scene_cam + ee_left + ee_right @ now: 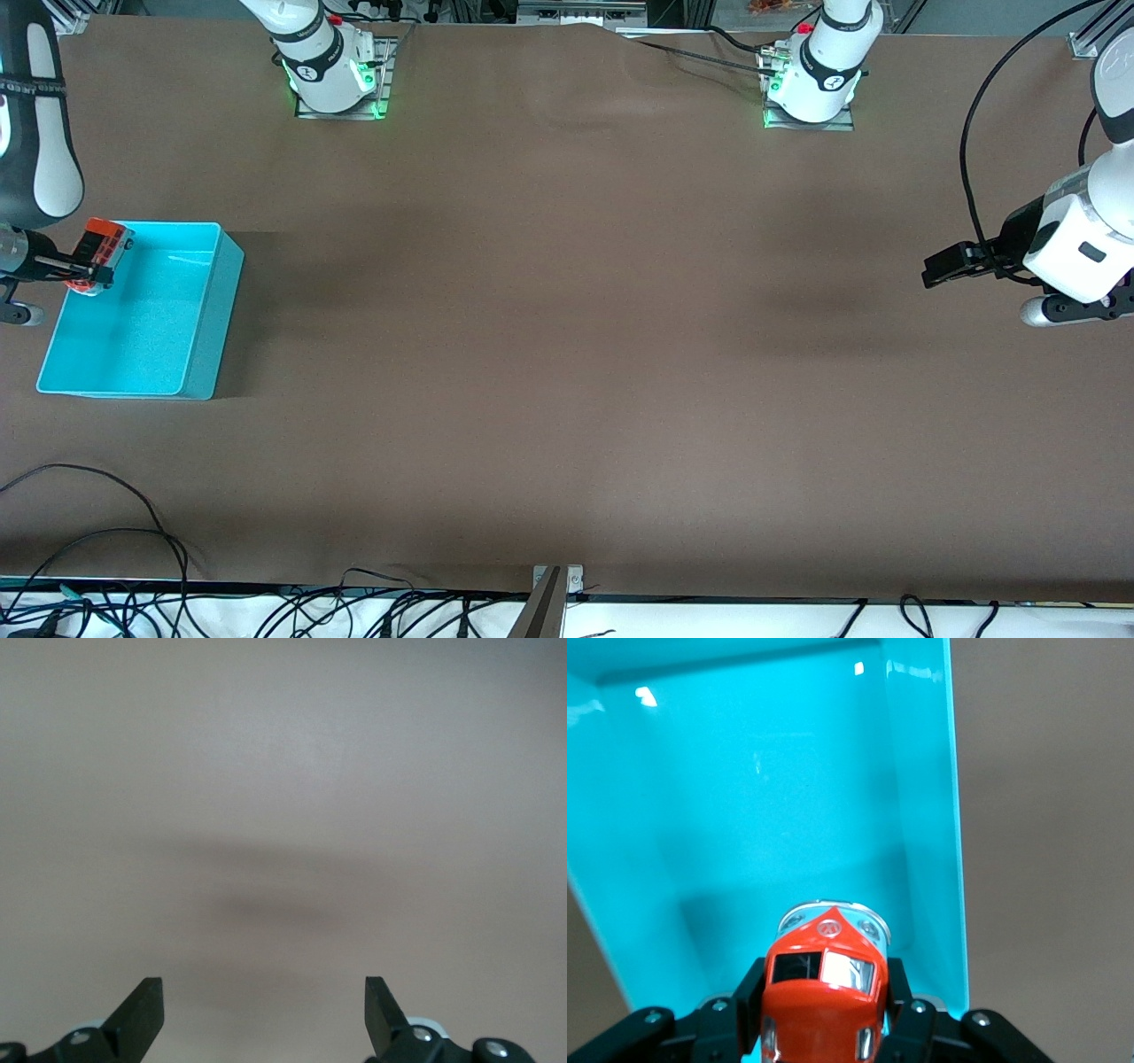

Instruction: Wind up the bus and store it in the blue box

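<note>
The robot's right gripper should keep holding the bus until it is lower, because the bus [100, 254] is hanging above the blue box's rim.
My right gripper [93, 261] is shut on the bus [100, 254], a small orange-red toy with a light lower body, and holds it over the corner of the blue box [204, 310] nearest the right arm's end of the table. In the right wrist view the bus [824, 992] sits between the two black fingers [749, 992], nose toward the turquoise floor of the box [771, 797]. My left gripper [939, 266] is open and empty, held over bare table at the left arm's end. In the left wrist view its gripper [264, 1014] shows only brown table between the fingers.
The table is covered by a brown cloth [567, 354]. Loose black cables [133, 567] lie along the table edge nearest the front camera. The arm bases [332, 71] stand along the edge farthest from that camera.
</note>
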Controlling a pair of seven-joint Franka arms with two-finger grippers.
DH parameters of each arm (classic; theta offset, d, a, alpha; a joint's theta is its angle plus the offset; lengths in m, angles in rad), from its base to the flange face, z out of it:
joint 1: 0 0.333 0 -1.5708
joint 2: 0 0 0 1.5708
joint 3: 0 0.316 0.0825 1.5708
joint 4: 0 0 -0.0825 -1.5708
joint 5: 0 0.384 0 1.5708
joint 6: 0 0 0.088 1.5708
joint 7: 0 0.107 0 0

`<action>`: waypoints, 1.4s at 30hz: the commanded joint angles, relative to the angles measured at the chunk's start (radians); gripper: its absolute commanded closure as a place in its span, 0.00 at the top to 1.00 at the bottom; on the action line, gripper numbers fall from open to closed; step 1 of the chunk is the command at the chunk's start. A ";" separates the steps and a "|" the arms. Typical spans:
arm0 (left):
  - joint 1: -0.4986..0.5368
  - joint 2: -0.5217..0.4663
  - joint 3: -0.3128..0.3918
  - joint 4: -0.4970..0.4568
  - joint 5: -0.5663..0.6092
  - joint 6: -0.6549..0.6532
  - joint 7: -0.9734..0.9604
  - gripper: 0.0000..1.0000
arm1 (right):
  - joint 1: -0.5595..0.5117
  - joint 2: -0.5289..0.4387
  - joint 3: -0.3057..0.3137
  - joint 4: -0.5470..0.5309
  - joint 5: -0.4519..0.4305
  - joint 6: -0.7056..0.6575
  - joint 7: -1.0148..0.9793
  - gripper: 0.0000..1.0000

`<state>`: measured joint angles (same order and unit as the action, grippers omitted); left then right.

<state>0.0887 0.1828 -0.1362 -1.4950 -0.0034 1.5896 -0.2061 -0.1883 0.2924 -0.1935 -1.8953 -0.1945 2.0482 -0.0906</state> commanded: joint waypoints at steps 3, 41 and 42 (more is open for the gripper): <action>-0.001 -0.005 0.003 -0.005 -0.027 -0.010 0.019 1.00 | -0.020 0.057 0.009 -0.002 -0.025 0.069 -0.041 0.00; -0.001 -0.002 0.003 -0.005 -0.027 -0.010 0.019 1.00 | -0.083 0.283 0.043 -0.002 -0.088 0.250 -0.034 0.19; -0.001 -0.002 0.003 -0.005 -0.027 -0.010 0.019 1.00 | -0.088 0.284 0.049 -0.002 -0.082 0.250 -0.034 0.25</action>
<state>0.0887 0.1860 -0.1364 -1.4967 -0.0034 1.5896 -0.2061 -0.2415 0.5654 -0.1824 -1.8959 -0.2736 2.2772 -0.1301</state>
